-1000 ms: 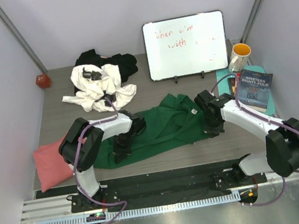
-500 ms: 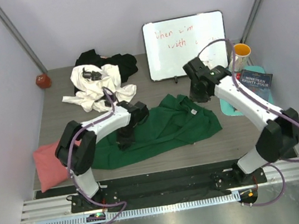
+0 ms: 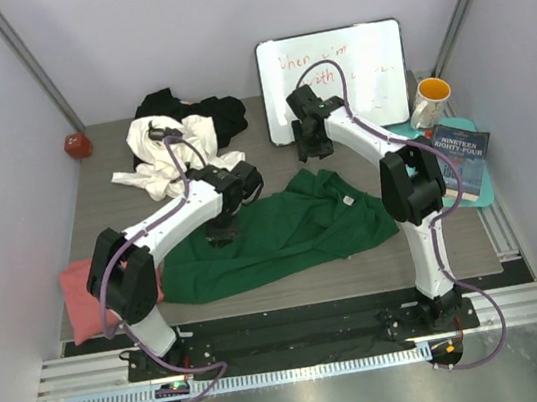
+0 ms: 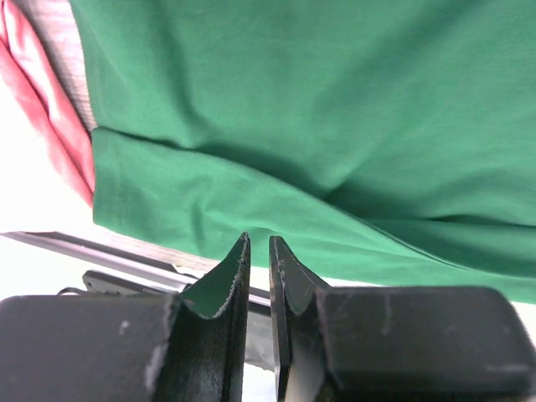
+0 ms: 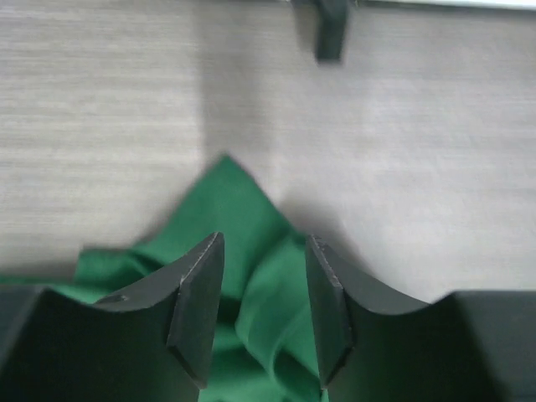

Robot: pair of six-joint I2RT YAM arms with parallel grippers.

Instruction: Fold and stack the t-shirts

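The dark green t-shirt [image 3: 289, 233] still needs to be spread out for folding. My right gripper should grab it at the tip of its far corner [image 3: 302, 175] next.
A dark green t-shirt [image 3: 289, 233] lies spread across the middle of the table. My left gripper [image 3: 222, 230] hangs over its left part with the jaws a narrow slit apart and nothing between them [image 4: 258, 239]; green cloth [image 4: 335, 109] fills that view. My right gripper [image 3: 309, 146] hovers open over the shirt's far corner [image 5: 239, 209], its fingers [image 5: 201, 285] empty. A white t-shirt [image 3: 177, 164] and a black one [image 3: 220, 115] lie crumpled at the back left. A salmon pink t-shirt [image 3: 85, 294] sits at the near left, also showing in the left wrist view [image 4: 50, 100].
A whiteboard [image 3: 333, 80] stands at the back, just behind my right gripper; its foot [image 5: 331, 29] shows in the right wrist view. An orange-lined mug [image 3: 430, 96], a book [image 3: 459, 157] and a teal mat [image 3: 484, 191] are at the right. A red ball [image 3: 77, 145] sits far left.
Both grippers opened and let go of the green shirt. The right arm swung from the shirt's right side up to its far corner by the whiteboard. The left gripper moved farther back.
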